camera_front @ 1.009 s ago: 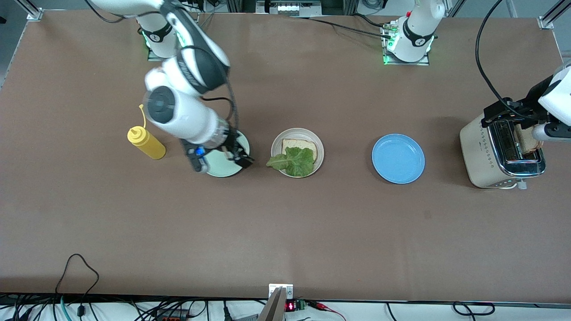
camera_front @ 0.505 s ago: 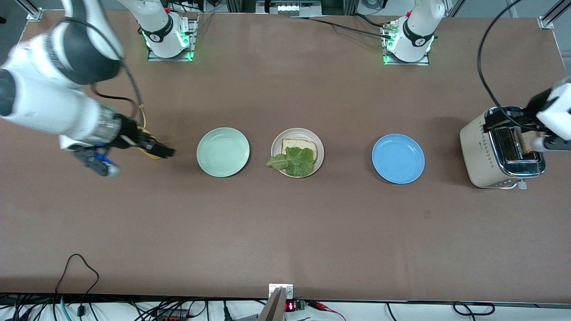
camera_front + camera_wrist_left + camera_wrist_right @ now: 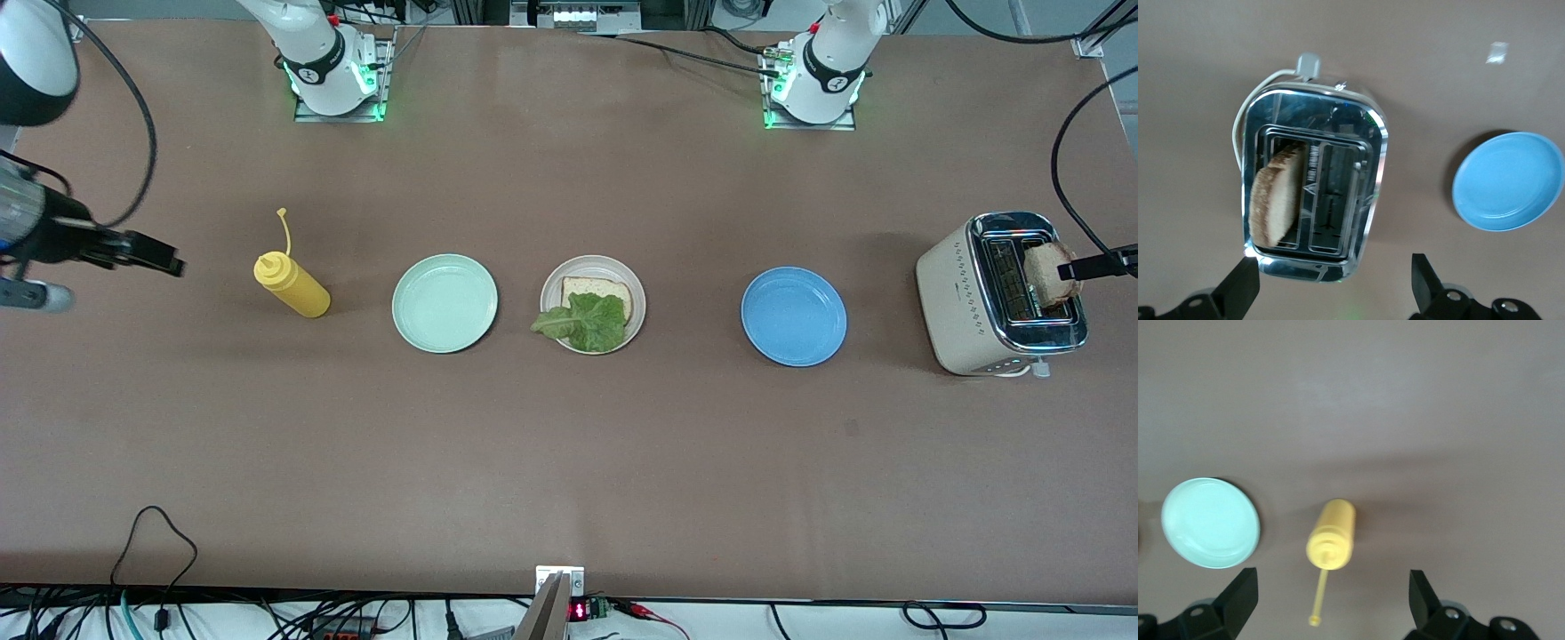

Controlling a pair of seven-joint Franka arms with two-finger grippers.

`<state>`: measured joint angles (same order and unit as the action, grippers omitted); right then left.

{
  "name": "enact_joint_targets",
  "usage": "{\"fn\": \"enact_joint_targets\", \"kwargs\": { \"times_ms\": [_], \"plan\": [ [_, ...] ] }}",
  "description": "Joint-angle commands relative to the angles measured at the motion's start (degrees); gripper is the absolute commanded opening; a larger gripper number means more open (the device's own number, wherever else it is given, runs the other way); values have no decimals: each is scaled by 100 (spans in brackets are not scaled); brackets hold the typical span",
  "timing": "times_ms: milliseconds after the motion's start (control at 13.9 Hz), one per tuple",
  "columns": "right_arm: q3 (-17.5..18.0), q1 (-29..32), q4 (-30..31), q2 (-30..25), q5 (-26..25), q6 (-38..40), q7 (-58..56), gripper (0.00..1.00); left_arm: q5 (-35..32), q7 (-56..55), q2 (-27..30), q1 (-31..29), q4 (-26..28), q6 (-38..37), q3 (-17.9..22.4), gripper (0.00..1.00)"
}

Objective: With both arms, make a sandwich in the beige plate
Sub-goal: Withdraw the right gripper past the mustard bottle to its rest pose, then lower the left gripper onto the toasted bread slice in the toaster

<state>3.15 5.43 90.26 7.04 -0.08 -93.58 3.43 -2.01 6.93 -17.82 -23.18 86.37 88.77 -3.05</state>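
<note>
My left gripper is to grab the bread slice next by its exposed upper part (image 3: pixel 1053 271) (image 3: pixel 1274 199), because the toaster slot closes around the slice's lower part.
The beige plate (image 3: pixel 593 263) sits mid-table with one bread slice (image 3: pixel 597 288) in it and a green lettuce leaf (image 3: pixel 582 322) lying over the slice's nearer part. A second bread slice (image 3: pixel 1047 274) stands in a slot of the toaster (image 3: pixel 965 302); it also shows in the left wrist view (image 3: pixel 1275 200). My left gripper (image 3: pixel 1335 287) is open and empty above the toaster, and in the front view it is only partly in frame (image 3: pixel 1101 263). My right gripper (image 3: pixel 160 260) is open and empty, up in the air over the right arm's end of the table (image 3: pixel 1331 600).
A yellow squeeze bottle (image 3: pixel 293 286) stands beside a mint green plate (image 3: pixel 444 303), toward the right arm's end. A blue plate (image 3: pixel 793 316) lies between the beige plate and the toaster. Cables hang along the table's nearer edge.
My right arm swung from over the mint green plate, past the yellow bottle, out to its end of the table. My left gripper drew back from the toaster; the bread slice stays in the slot.
</note>
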Motion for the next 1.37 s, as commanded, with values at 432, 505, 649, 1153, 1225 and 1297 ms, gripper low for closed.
{"fn": "enact_joint_targets", "kwargs": {
  "times_ms": [432,505,649,1153,1225,1297],
  "plan": [
    [-666,-33,9,-687,-194,560,-405,100,-115,1495,-749,-705,-95,273,-81,100],
    [-666,-16,17,-678,-177,639,-404,100,-115,1504,-775,-740,-51,273,-81,100],
    [-640,-42,18,-652,-203,649,-404,100,-106,1627,-854,-793,-15,273,-82,100],
    [-578,-348,44,-581,-167,719,-440,100,-18,1663,-890,-793,222,133,-99,75],
    [-578,-349,44,-573,-168,710,-431,100,-18,1671,-890,-793,222,54,-108,62],
    [-578,-349,44,-572,-159,719,-431,100,-18,1680,-872,-793,213,9,-125,46]
  ]
}}
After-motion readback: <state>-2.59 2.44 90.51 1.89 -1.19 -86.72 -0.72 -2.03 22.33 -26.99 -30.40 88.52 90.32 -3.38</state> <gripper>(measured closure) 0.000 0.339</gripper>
